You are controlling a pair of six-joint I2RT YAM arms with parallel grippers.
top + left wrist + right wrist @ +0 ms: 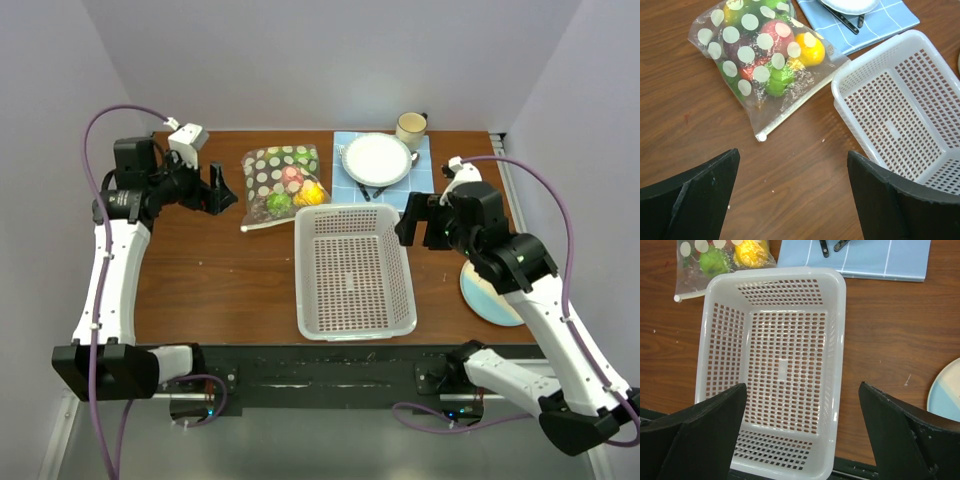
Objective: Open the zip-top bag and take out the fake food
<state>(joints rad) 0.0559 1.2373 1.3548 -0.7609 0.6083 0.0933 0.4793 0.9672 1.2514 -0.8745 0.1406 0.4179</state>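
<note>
My left gripper grabs the zip-top bag (283, 185) by its zip's white-tipped end (245, 228) next, since the zip stays free for my right gripper to open.
The zip-top bag (283, 185) lies flat at the back of the table, left of centre, its clear plastic printed with white dots. Its zip strip (790, 112) faces the basket and looks sealed. Inside sits the fake food: a yellow piece (812, 50), a green piece (777, 80) and a pink one (772, 32). My left gripper (222, 190) hovers open just left of the bag, nothing between its fingers (793, 155). My right gripper (410, 220) hangs open over the basket's right side (802, 385), empty. A corner of the bag (715, 262) shows in the right wrist view.
A white perforated basket (404, 290) stands at table centre, right beside the bag. Behind it a blue checked cloth (345, 185) carries a white plate (377, 158) and dark cutlery, with a mug (411, 127) further back. A pale blue plate (490, 295) lies at the right edge.
</note>
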